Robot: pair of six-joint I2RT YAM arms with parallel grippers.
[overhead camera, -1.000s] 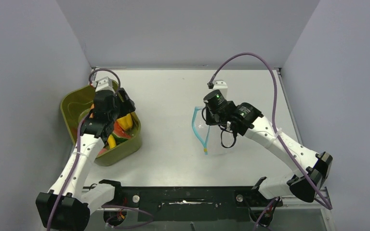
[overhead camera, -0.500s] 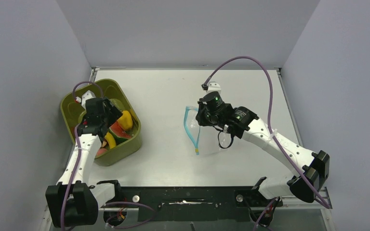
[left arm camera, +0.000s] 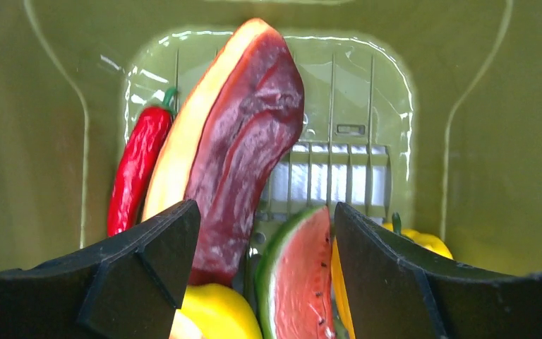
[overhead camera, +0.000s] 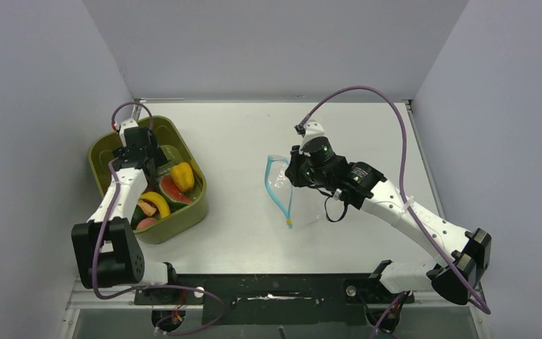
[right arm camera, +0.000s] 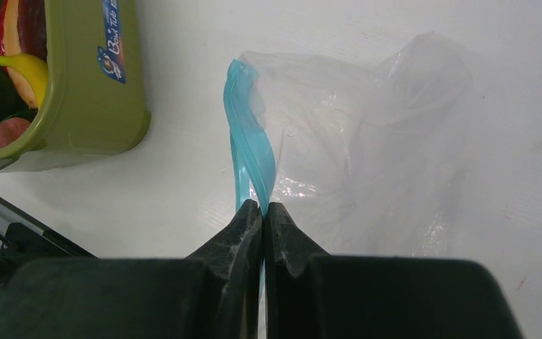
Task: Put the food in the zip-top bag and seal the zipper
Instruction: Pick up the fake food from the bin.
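Next, my left gripper grabs the dark red slice's long dark edge near the middle, leaving an end of the slice free to enter the zip-top bag point(overhead camera: 310, 205).
The food lies in an olive-green bin point(overhead camera: 106, 152) at the left: a yellow pepper point(overhead camera: 182, 175), a watermelon slice point(overhead camera: 171, 191) and other pieces. My left gripper point(overhead camera: 143, 164) hangs open over the bin's far end. In the left wrist view its jaws point(left arm camera: 262, 215) stand wide, empty, above a dark red slice point(left arm camera: 240, 141), the watermelon slice point(left arm camera: 300, 275) and a red chili point(left arm camera: 137, 169). My right gripper point(right arm camera: 263, 206) is shut on the zipper point(right arm camera: 250, 148) of the clear zip-top bag point(right arm camera: 367, 141). The bag point(overhead camera: 310, 205) rests mid-table with its mouth lifted, facing left.
Grey walls enclose the white table point(overhead camera: 240, 134) on three sides. A black rail point(overhead camera: 268, 289) with both arm bases runs along the near edge. The right arm's purple cable point(overhead camera: 367, 92) loops high over the back. The bin's near wall point(right arm camera: 92, 85) shows in the right wrist view.
The left arm has lowered into the bin and swung its gripper to the bin's far left end, uncovering the food. The right gripper has dragged the bag a little leftward.
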